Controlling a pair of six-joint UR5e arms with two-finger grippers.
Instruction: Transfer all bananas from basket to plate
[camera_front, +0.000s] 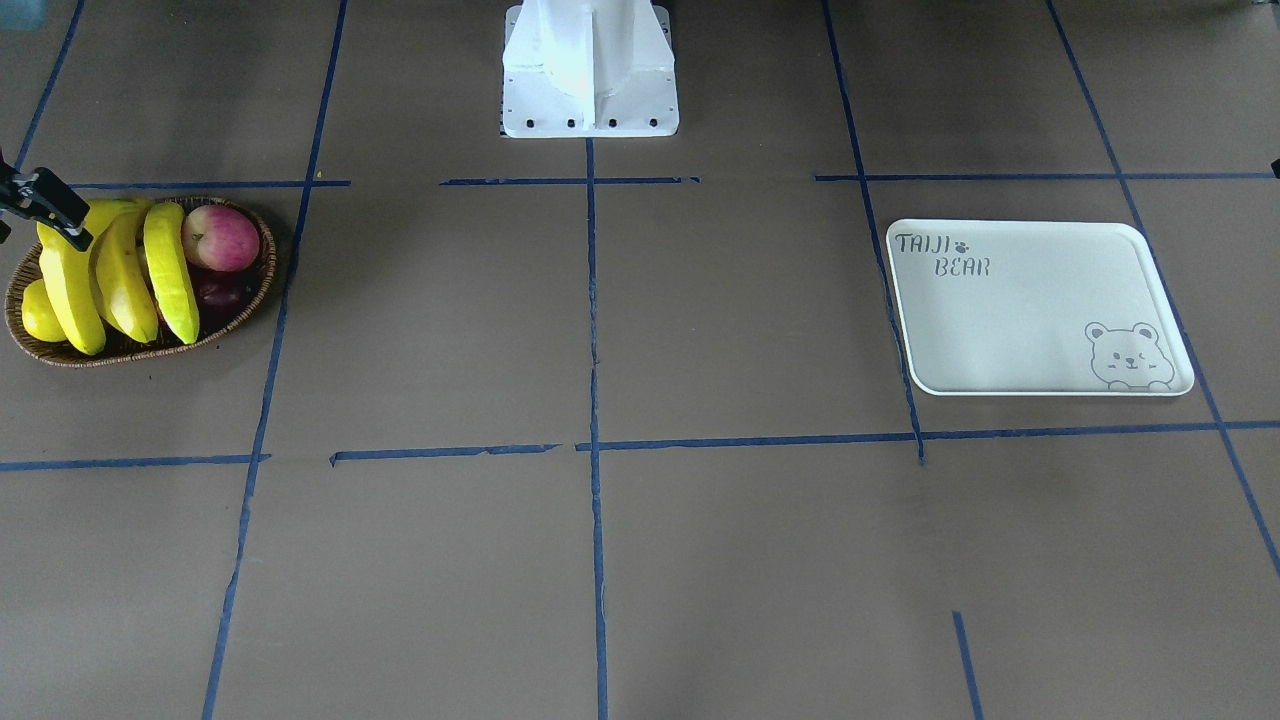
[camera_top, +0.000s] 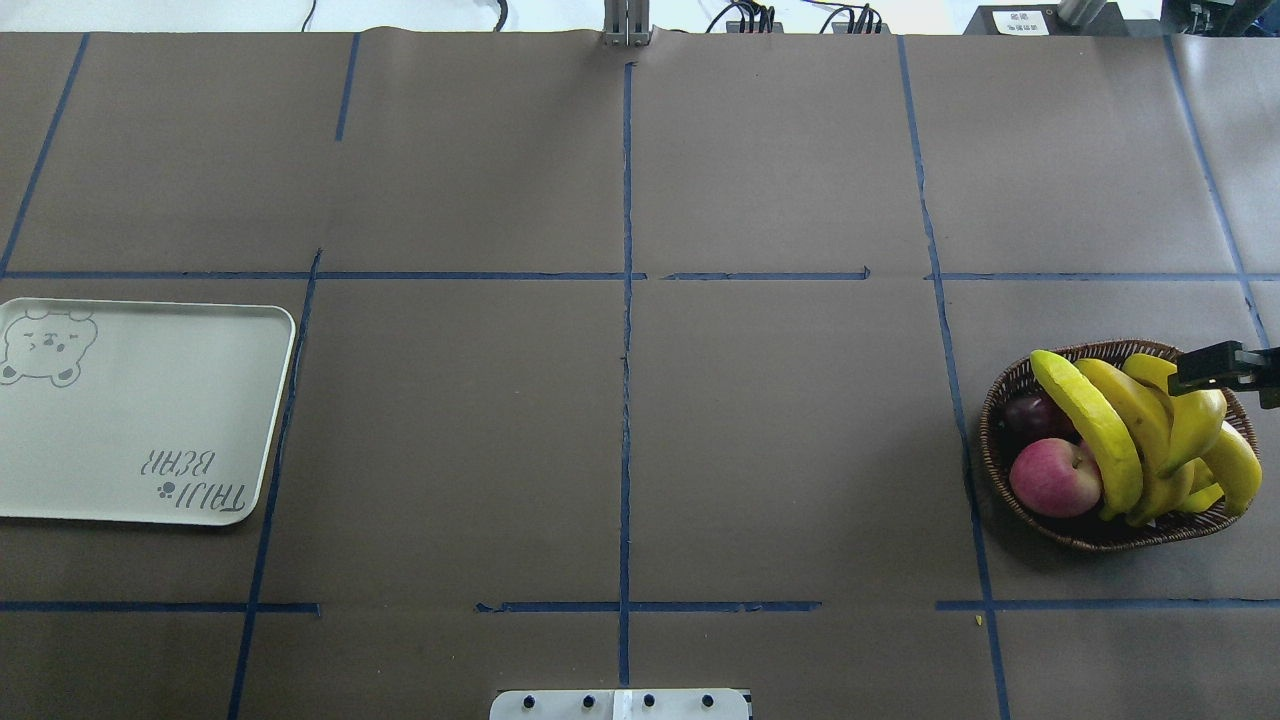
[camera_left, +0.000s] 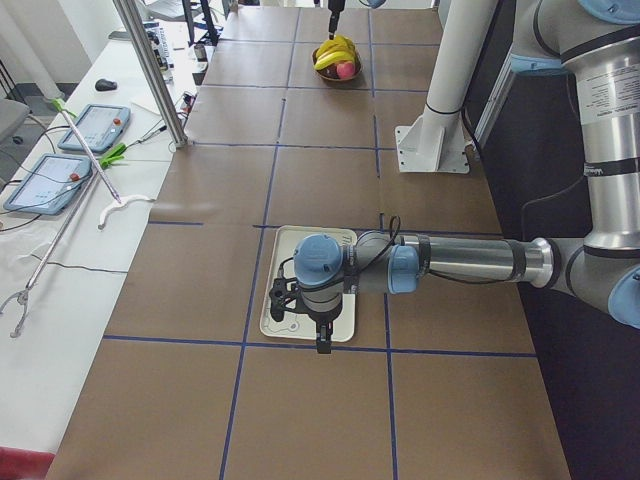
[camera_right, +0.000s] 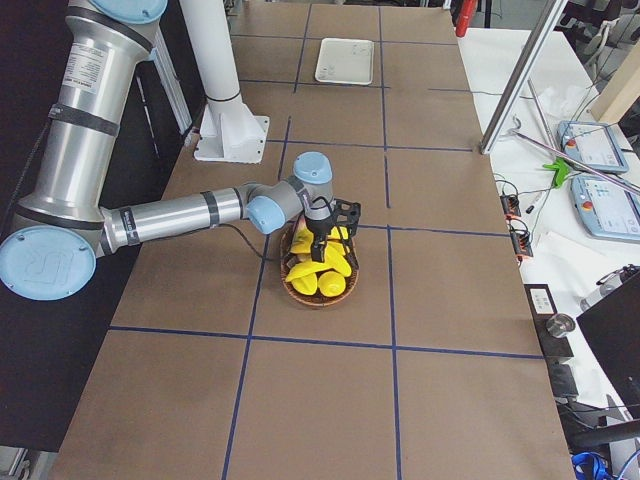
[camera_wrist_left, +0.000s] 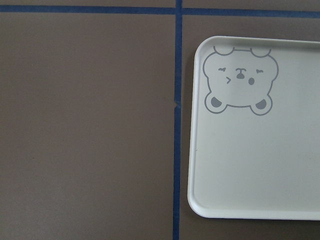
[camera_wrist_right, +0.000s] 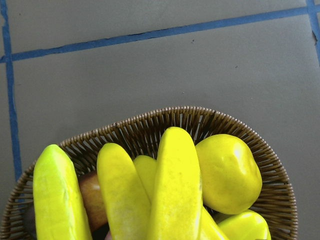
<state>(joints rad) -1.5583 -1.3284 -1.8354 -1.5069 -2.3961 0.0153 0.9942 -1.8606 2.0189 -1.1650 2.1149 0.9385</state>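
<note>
The right gripper grabs the outermost banana by its body near the stem end (camera_front: 70, 270) next, to move the bananas onto the plate (camera_front: 1000, 320).
Several yellow bananas (camera_front: 170, 275) (camera_top: 1090, 430) (camera_wrist_right: 175, 185) lie stacked in the brown wicker basket (camera_front: 255, 290) (camera_top: 1000, 400) (camera_wrist_right: 150, 125) on the robot's right side of the table. My right gripper (camera_front: 45, 205) (camera_top: 1210, 367) (camera_right: 322, 232) is low over the basket's outer end, open, its black fingers still clear above the bananas. On the other side, the white bear-print plate (camera_front: 1000, 320) (camera_top: 130, 430) (camera_wrist_left: 260, 165) holds nothing. My left gripper (camera_left: 320, 340) hovers over the plate's outer edge, and I cannot tell whether it is open or shut.
A red apple (camera_front: 220, 237) (camera_top: 1050, 477), a dark purple fruit (camera_top: 1025, 410) and a round yellow fruit (camera_front: 40, 312) (camera_wrist_right: 227, 172) share the basket. The white robot base (camera_front: 590, 70) stands mid-table. Blue tape lines cross the brown table cover.
</note>
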